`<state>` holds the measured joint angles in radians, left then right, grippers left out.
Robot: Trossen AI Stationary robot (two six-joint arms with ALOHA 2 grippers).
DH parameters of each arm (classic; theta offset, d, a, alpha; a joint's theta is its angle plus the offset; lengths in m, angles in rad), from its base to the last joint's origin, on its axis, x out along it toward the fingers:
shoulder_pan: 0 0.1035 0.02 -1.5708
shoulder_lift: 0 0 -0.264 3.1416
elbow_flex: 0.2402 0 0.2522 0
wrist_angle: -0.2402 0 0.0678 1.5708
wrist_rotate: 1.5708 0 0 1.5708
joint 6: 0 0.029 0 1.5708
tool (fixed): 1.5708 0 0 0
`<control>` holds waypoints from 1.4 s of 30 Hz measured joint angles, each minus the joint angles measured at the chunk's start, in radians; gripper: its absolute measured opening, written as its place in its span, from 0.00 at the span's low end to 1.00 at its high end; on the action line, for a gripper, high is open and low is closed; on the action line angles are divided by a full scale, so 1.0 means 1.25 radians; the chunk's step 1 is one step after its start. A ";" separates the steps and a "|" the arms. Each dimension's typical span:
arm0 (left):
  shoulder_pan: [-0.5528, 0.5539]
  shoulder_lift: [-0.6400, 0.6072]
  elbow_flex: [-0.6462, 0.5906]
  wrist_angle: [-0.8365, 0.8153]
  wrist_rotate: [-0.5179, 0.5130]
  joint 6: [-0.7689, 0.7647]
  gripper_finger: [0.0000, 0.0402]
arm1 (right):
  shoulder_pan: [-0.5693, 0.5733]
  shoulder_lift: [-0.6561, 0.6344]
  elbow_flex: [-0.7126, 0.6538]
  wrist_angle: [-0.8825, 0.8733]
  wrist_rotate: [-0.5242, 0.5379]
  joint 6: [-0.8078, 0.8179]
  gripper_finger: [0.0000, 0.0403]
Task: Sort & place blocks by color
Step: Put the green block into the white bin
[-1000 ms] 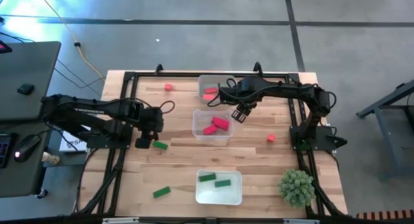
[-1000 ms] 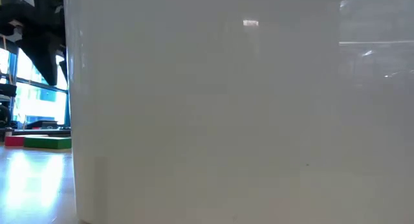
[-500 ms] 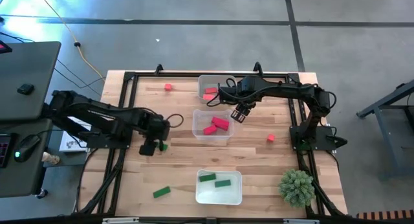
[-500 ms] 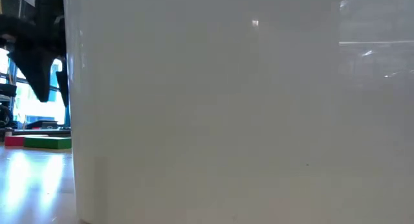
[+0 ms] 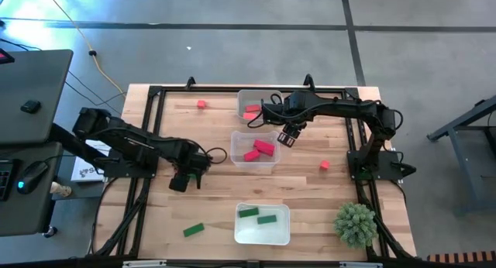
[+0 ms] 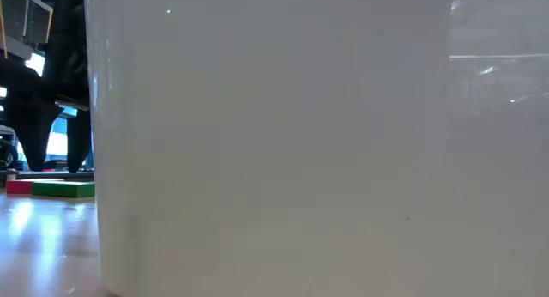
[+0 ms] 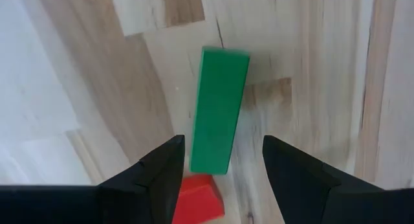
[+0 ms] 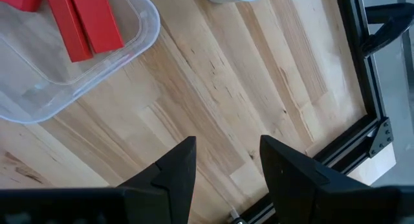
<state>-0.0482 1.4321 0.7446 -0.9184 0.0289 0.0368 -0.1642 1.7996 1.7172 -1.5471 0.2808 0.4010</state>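
My left gripper is to pick up the green bar next by one end, across its long sides. This sorts the green bar apart from the red blocks.
My left gripper (image 5: 183, 180) is open and hovers low over the table, left of the middle tray. In the left wrist view a green bar (image 7: 218, 111) lies flat on the wood, its end reaching between my open fingers (image 7: 223, 164), and a small red block (image 7: 198, 198) lies next to it. The low view shows both blocks, red (image 6: 19, 187) and green (image 6: 64, 190), under the dark arm. My right gripper (image 5: 287, 136) is open above the right edge of the middle tray (image 5: 273, 164); it (image 8: 226, 160) holds nothing. Deep red bars (image 5: 258, 149) lie in that tray.
The far tray (image 5: 242, 95) holds orange-red blocks (image 5: 252, 111); the near tray (image 5: 263, 237) holds green bars (image 5: 248, 212). Loose blocks lie on the table: red (image 5: 201, 104), red (image 5: 324, 165), red, green (image 5: 194, 230), green. A spiky plant ball (image 5: 355, 224) sits at the near right corner. A white tray wall (image 6: 317, 142) fills the low view.
My left gripper has moved toward the table's right and near edge and come down, until it stands over the green bar and hides it in the high view. The blocks have not shifted.
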 joint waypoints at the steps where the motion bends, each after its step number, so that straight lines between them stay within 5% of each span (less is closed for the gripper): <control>1: 0.000 0.006 0.001 0.004 -0.003 0.000 0.49 | 0.000 0.000 0.000 0.001 0.000 -0.001 0.40; 18: 0.001 0.124 0.005 0.006 -0.015 0.000 0.48 | 0.000 0.000 0.000 0.006 0.000 -0.014 0.40; 28: 0.002 0.132 0.007 0.018 -0.015 0.018 0.18 | 0.000 0.000 0.000 0.006 -0.002 -0.014 0.40; 42: 0.006 0.108 0.060 0.017 -0.067 0.042 0.18 | 0.001 0.000 0.033 0.016 -0.079 0.016 0.40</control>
<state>-0.0404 1.5667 0.8191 -0.8977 -0.0544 0.0889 -0.1631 1.7992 1.7585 -1.5272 0.1823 0.4211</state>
